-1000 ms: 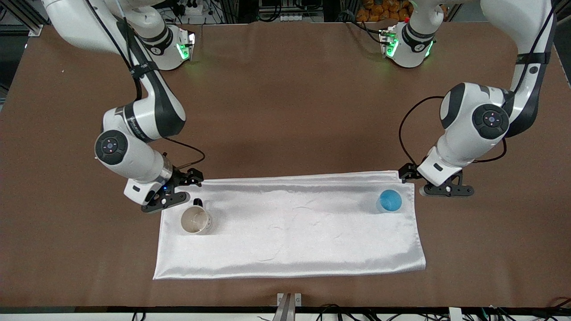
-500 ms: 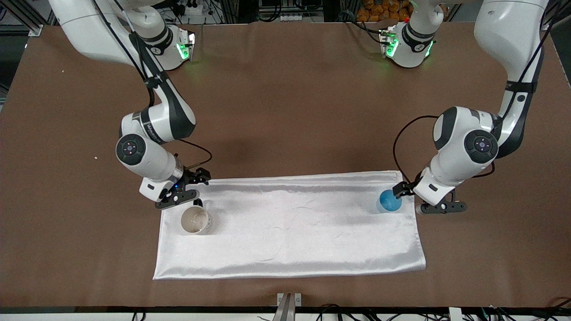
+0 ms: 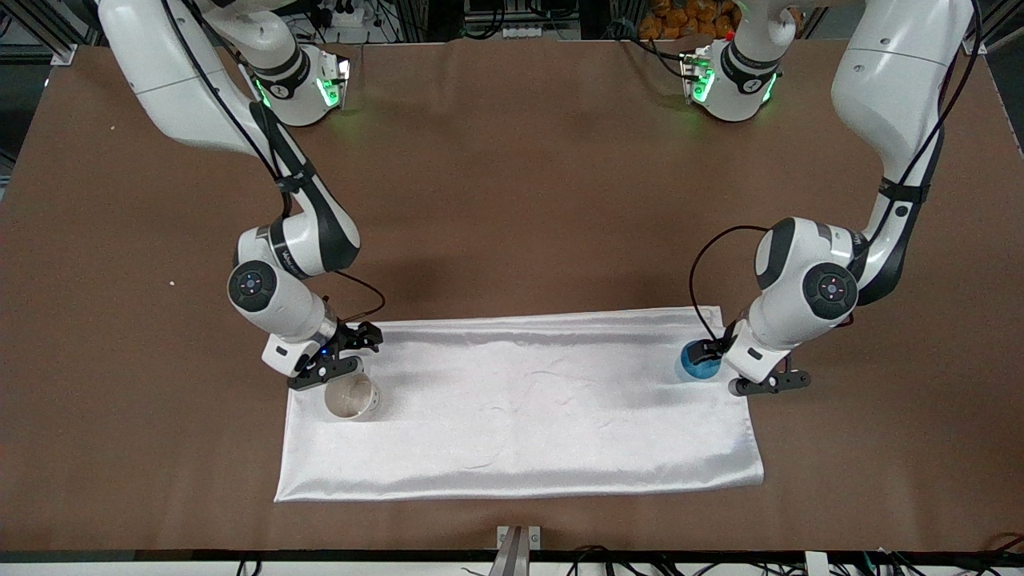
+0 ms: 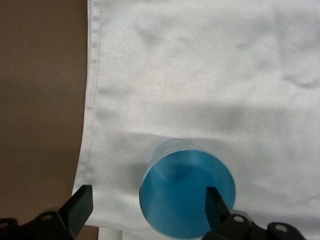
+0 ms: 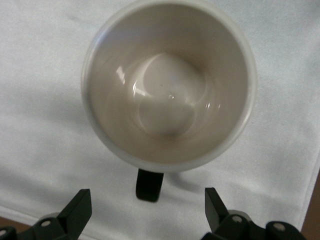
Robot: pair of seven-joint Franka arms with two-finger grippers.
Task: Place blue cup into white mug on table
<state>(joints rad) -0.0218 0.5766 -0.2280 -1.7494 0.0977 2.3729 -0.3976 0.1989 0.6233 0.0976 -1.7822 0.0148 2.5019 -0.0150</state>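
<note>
The robot's right fingers reach only the outer end of the dark handle, so the right gripper should move toward the mug's rim before it closes on the mug's handle.
The blue cup [image 3: 696, 362] stands upright on the white cloth near the left arm's end; in the left wrist view [image 4: 187, 196] I look down into it. My left gripper [image 3: 724, 370] [image 4: 147, 207] is open just above it, with one finger [image 4: 216, 204] over the cup's rim and the other over the cloth's edge. The white mug [image 3: 350, 398] [image 5: 170, 85] stands upright and empty on the cloth near the right arm's end. Its dark handle [image 5: 149, 185] points at my open right gripper [image 3: 336, 366] [image 5: 146, 210], which hovers low beside the mug.
The shiny white cloth [image 3: 520, 408] lies across the brown table [image 3: 512, 200], with the mug and cup at its two ends. Both arm bases stand at the table's edge farthest from the front camera.
Both arms have reached in and come lower. The right gripper has closed in on the mug's handle side, and the left gripper has moved over the blue cup. Mug and cup have not moved.
</note>
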